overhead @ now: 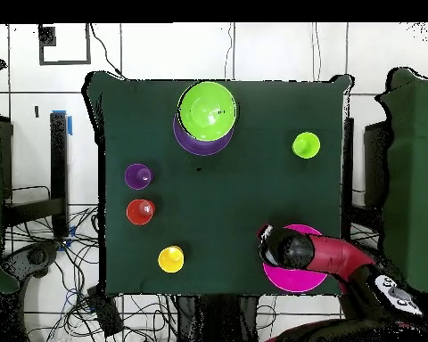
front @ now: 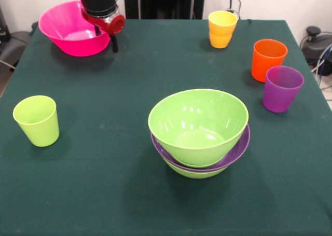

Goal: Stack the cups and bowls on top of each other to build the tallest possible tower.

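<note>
Next, my gripper grabs the edge of the bowl's rim [front: 107, 33] to stack the large pink bowl, since the bowl's broad opening [front: 70, 26] is far wider than my open fingers.
A nested stack stands mid-table: a lime green bowl [front: 198, 123] [overhead: 207, 105] on a wide purple bowl [front: 239, 147] [overhead: 193, 142] on another lime green bowl [front: 194, 172]. The large pink bowl [front: 70, 36] [overhead: 300, 274] sits apart at the far left corner. My gripper [front: 106, 38] [overhead: 269, 242] hangs at its right rim, open, one finger inside and one outside. The lime green cup [front: 36, 120] [overhead: 306, 144], yellow-orange cup [front: 222, 28] [overhead: 171, 259], orange cup [front: 268, 58] [overhead: 140, 211] and purple cup [front: 281, 88] [overhead: 137, 175] stand upright, apart. The small red bowl is out of view.
Everything stands on a dark green table cloth [front: 104, 194]. The orange and purple cups stand close together near the right edge in the front view. Cables and gear lie off the table at the right [front: 316, 41].
</note>
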{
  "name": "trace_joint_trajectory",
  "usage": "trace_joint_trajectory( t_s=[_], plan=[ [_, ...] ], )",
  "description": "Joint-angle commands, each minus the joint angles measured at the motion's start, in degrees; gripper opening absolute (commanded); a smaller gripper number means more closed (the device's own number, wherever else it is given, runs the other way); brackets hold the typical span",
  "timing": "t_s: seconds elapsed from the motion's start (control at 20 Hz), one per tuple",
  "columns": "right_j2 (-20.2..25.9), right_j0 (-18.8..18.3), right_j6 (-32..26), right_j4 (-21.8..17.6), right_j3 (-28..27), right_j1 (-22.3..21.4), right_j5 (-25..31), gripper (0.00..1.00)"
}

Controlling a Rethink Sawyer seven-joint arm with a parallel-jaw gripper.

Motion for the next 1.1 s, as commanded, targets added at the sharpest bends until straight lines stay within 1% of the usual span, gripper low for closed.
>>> trace_joint_trajectory(
  t_s=[0.05,0.25,0.4,0.8,0.85,1.1],
  plan=[
    [2.5,2.4,-0.9,-2.7,-3.5,1.6,-2.7,1.00],
    [3.1,2.0,-2.1,-2.5,-3.8,0.9,-1.3,1.00],
    [3.7,1.3,-3.2,-2.5,-4.6,1.3,-0.5,1.00],
    [3.2,1.8,-2.2,-2.1,-4.8,1.3,-0.7,1.00],
    [3.2,1.7,-2.2,-2.1,-4.8,1.2,-0.7,0.00],
    [2.7,2.2,-1.6,-2.0,-5.0,1.3,-0.8,0.00]
  ],
)
